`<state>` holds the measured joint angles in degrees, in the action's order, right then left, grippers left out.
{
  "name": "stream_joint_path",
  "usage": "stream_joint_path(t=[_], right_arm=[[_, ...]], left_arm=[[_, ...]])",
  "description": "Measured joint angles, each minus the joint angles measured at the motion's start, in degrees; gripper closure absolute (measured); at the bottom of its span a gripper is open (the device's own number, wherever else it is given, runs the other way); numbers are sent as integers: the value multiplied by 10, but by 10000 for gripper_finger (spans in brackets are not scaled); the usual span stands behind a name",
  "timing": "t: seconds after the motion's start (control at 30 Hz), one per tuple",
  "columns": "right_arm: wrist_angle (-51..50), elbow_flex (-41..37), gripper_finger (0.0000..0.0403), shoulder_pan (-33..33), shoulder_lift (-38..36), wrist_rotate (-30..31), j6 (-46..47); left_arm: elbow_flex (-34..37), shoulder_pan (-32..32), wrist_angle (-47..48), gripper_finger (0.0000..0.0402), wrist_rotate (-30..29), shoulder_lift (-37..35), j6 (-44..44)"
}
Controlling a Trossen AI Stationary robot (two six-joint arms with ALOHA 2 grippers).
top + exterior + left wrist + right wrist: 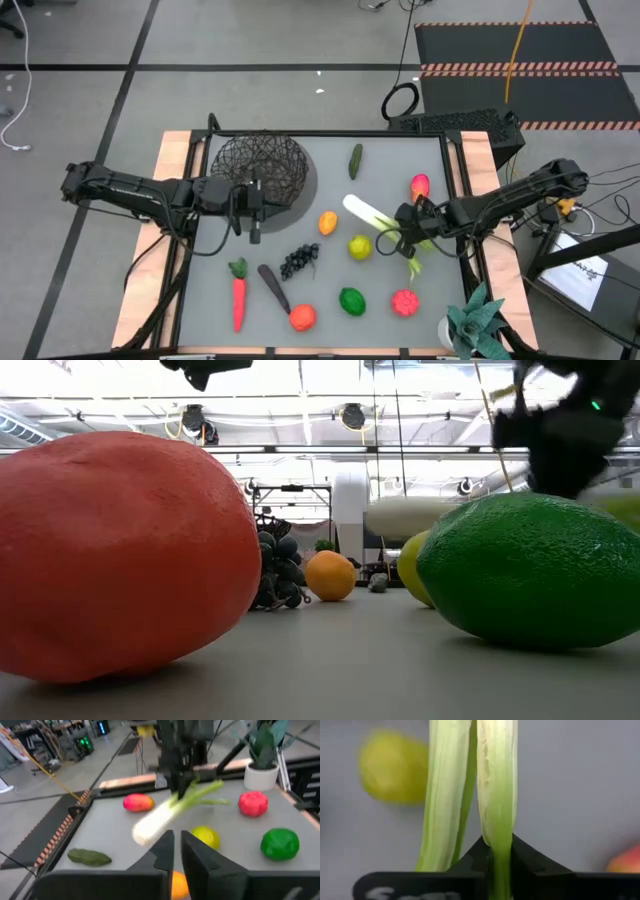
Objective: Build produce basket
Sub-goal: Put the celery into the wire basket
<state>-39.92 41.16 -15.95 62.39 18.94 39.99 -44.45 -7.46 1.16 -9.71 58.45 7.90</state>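
The celery should stand in the wire basket [262,165], so next my left gripper should grab the celery by its pale stalk [371,215].
The black wire basket [262,165] stands on the table at the far left. My right gripper [405,228] is shut on the white-green celery [372,215], right of the table's middle; the celery also shows in the left wrist view [165,817] and the low view [410,515]. My left gripper [255,222] hangs just near of the basket, its fingers [167,851] almost together and holding nothing. The orange [327,222], the yellow-green apple [360,246] and the grapes [298,260] lie on the table between the grippers. My right gripper pinches one of the celery's green stalks [499,837] between its two fingers, where the bunch splits into stalks. The fingers come from above, pointing down, across the celery. The celery is lifted clear and tilted, with its white end [142,832] lower, toward the basket.
The carrot [238,300], eggplant [272,285], red-orange fruit [302,317], lime [352,300] and pink fruit [405,302] lie along the near side. The cucumber [355,160] and mango [419,186] lie farther back. A potted spiky plant [475,325] stands at the near right corner.
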Motion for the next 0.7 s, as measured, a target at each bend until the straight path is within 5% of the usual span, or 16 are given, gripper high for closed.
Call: stream_joint_path(t=[0.23,0.37,0.7], right_arm=[[84,42,364,25,0,36,-171],[119,42,365,41,5,25,-181],[130,41,363,68,56,-49,-151]], left_arm=[[-9,-2,-62,238,-16,70,25],[-64,-15,-61,171,-45,130,49],[-271,-44,58,109,-103,336,100]])
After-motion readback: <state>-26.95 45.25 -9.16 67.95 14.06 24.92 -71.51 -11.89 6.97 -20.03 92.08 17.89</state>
